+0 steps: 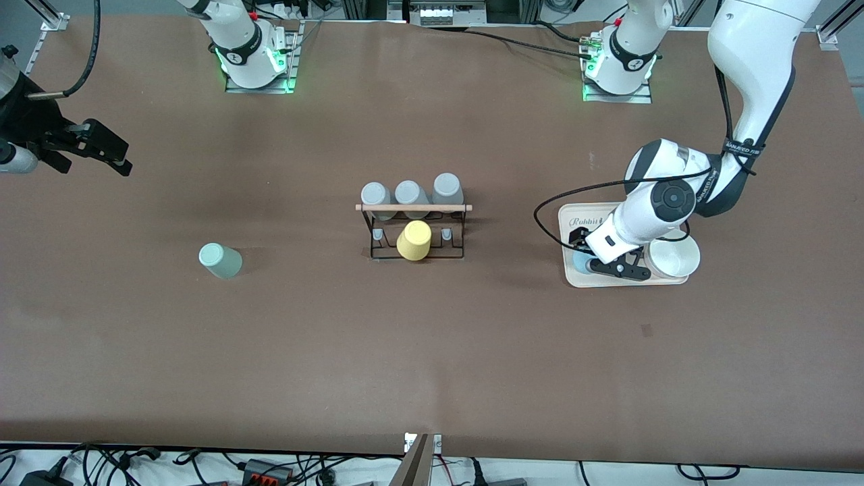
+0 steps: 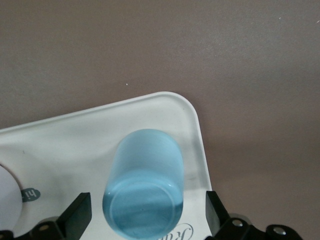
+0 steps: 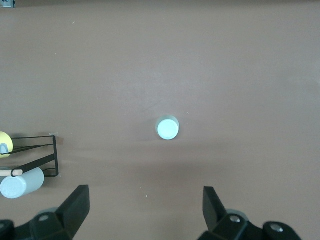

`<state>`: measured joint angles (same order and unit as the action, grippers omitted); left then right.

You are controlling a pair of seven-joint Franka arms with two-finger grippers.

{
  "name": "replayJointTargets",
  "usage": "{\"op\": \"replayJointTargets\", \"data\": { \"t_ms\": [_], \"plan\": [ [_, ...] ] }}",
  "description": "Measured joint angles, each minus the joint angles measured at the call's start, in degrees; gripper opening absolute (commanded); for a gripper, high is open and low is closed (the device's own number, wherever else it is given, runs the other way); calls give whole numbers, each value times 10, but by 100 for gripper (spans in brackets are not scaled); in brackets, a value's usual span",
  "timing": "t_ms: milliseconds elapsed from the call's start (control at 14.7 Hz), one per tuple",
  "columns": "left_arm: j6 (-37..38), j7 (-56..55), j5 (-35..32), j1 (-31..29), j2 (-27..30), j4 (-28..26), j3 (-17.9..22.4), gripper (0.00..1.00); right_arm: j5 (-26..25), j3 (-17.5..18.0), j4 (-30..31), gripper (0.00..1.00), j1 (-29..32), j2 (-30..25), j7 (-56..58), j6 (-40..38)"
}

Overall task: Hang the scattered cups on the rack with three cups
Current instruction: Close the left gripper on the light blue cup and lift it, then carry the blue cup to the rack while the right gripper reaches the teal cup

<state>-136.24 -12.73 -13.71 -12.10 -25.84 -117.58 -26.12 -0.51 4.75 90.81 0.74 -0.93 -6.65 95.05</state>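
Note:
My left gripper's fingers reach down beside the light blue cup's sides and closing would catch the cup, so it is time to close on it now.
The light blue cup [image 1: 580,264] stands on the cream tray [image 1: 572,223] at the left arm's end of the table. My left gripper [image 1: 595,257] is open and low around it, one finger on each side with a gap to the cup [image 2: 145,170]. The mint-green cup [image 1: 220,260] stands upside down on the table toward the right arm's end; it also shows in the right wrist view [image 3: 168,129]. My right gripper [image 1: 94,158] is open and empty, waiting high over the table's edge at that end. The black rack [image 1: 413,208] at mid-table carries three grey cups [image 1: 410,194].
A yellow cup [image 1: 414,240] hangs on the rack's nearer side. A white bowl [image 1: 671,258] sits on the tray beside the blue cup. Bare brown table lies between the rack and the mint cup.

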Motion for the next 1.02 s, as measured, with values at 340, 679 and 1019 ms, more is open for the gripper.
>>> {"op": "replayJointTargets", "data": {
  "t_ms": [340, 679, 1019],
  "plan": [
    [-11, 0, -27, 0, -3, 0, 0, 34, 0, 1, -13, 100, 0, -1, 0, 0],
    [-11, -3, -27, 0, -2, 1, 0, 12, 0, 1, -16, 100, 0, -1, 0, 0],
    [81, -9, -28, 2, 4, 58, -44, 1, 0, 1, -17, 100, 0, -1, 0, -16]
  ]
}}
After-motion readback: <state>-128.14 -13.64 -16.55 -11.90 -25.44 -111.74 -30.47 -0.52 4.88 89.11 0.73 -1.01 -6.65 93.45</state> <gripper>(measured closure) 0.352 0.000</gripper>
